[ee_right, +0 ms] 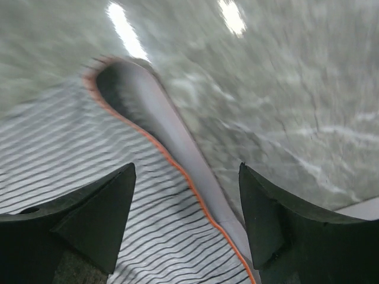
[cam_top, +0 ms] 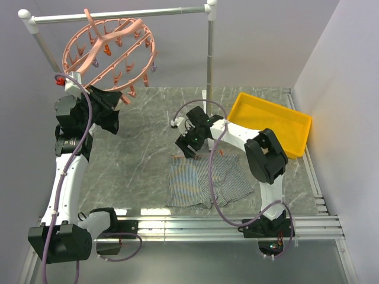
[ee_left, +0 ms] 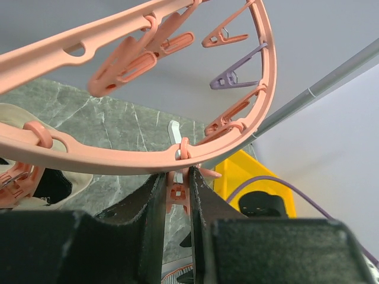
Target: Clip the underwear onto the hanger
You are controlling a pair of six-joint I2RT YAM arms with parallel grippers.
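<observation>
My right gripper lowers, before it closes on the waistband, since in the right wrist view the waistband runs between fingers that stop above it.
The underwear [cam_top: 207, 180], grey with fine stripes and an orange-edged waistband, lies flat on the marble table; it also shows in the right wrist view [ee_right: 89, 171]. My right gripper [cam_top: 188, 148] is open just above the waistband's far left corner, its jaws straddling the band [ee_right: 183, 201]. The salmon-pink hanger [cam_top: 109, 50] hangs from the rail at the back left, with many clips. My left gripper [cam_top: 121, 97] reaches up under the ring's near rim [ee_left: 118, 160] and is shut on a pink clip [ee_left: 177, 192] hanging from that rim, seen in the left wrist view [ee_left: 176, 201].
A yellow tray [cam_top: 272, 121] stands at the back right. A grey metal rail [cam_top: 118, 15] with two uprights spans the back; its right post [cam_top: 209, 53] stands behind the right arm. Purple cables loop over both arms.
</observation>
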